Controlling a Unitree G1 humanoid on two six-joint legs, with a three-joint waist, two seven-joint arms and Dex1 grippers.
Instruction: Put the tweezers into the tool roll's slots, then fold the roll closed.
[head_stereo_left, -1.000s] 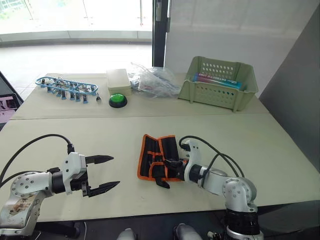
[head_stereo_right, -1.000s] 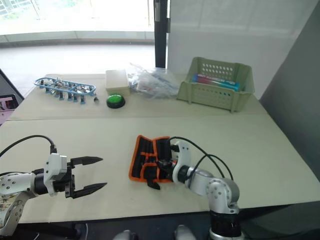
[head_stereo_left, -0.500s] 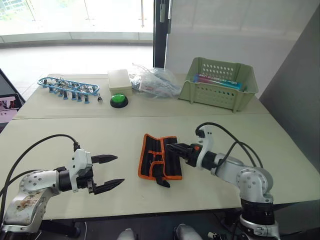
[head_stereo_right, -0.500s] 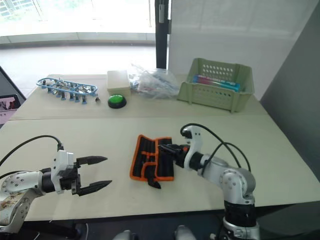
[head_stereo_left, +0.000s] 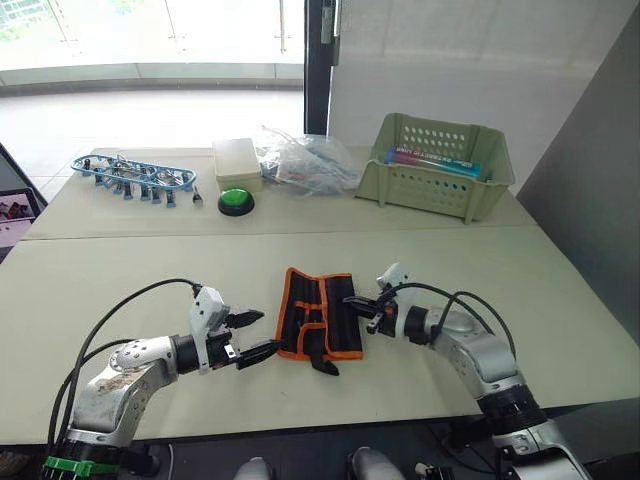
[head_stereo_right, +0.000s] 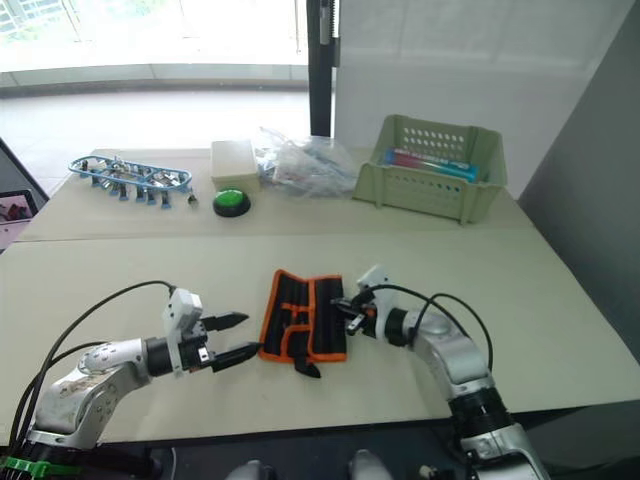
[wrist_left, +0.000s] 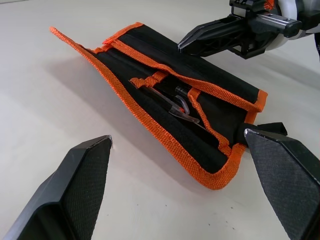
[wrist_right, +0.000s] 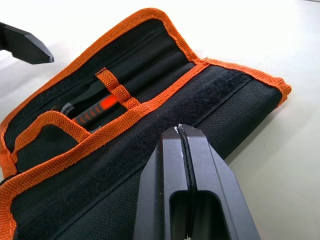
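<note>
The roll's orange edge stands up off the table while the rest lies slack, so my left gripper next needs to pinch that raised edge (head_stereo_left: 284, 320) (wrist_left: 145, 127) to fold the roll.
The tool roll (head_stereo_left: 318, 314) lies on the table in front of me, black with orange edging, its flaps partly folded inward and its small black strap (head_stereo_left: 324, 364) trailing toward me. Black tweezers (wrist_left: 176, 103) show in the slots through the gap between the flaps. My left gripper (head_stereo_left: 250, 336) is open just off the roll's left edge, its fingers (wrist_left: 75, 195) spread wide and low over the table. At the roll's right edge, my right gripper (head_stereo_left: 359, 305) is shut with nothing in it, and its fingertips (wrist_right: 182, 131) sit over the black flap.
Across the table's seam stand a green plastic basket (head_stereo_left: 440, 165), a crumpled clear plastic bag (head_stereo_left: 305, 160), a cream box (head_stereo_left: 237, 160), a green button (head_stereo_left: 236, 200) and a blue rack of clips (head_stereo_left: 132, 172). A grey wall rises at the right.
My left gripper has moved right, up to the roll's left edge. My right gripper has drawn back from over the roll to its right edge, and is now slightly higher.
</note>
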